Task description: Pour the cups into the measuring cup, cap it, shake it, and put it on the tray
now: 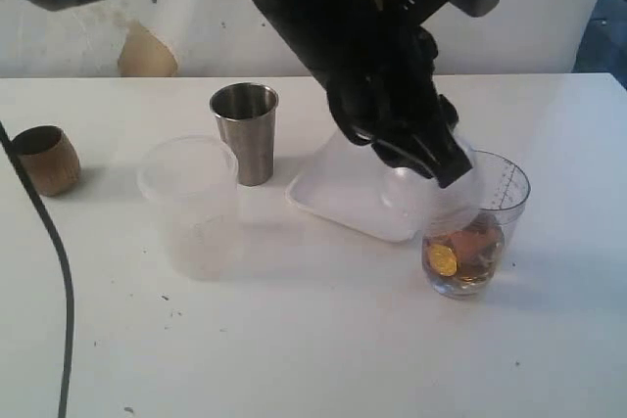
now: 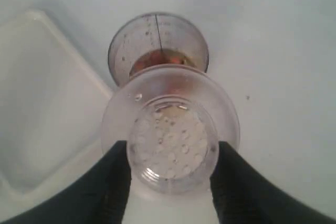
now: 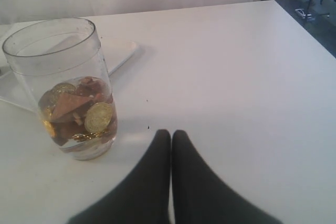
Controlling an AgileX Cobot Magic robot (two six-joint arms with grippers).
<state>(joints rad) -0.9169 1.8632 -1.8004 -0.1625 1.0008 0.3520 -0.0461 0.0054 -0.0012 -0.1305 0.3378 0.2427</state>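
Note:
My left gripper should keep hold of the clear lid (image 1: 423,193) and lower it about 13 cm to the table beside the measuring cup (image 1: 502,181) before letting go, because the lid is still hanging above the table.
The measuring cup (image 1: 468,242) stands on the table just right of the tray (image 1: 338,183), with gold coins and brown pieces in its bottom and its mouth uncovered. My left gripper (image 1: 443,159) reaches across and is shut on a clear dome-shaped lid (image 1: 423,193), held in the air beside the cup's rim on the tray side. In the left wrist view the lid (image 2: 170,114) sits between the black fingers (image 2: 113,171), with the measuring cup (image 2: 157,35) beyond it. My right gripper (image 3: 171,136) rests shut and empty near the measuring cup (image 3: 68,87).
A steel tumbler (image 1: 245,129) stands left of the tray, a frosted plastic cup (image 1: 191,205) in front of it, and a brown wood-look cup (image 1: 47,160) at the far left. A black cable (image 1: 59,271) runs down the left side. The tray (image 2: 42,103) holds nothing.

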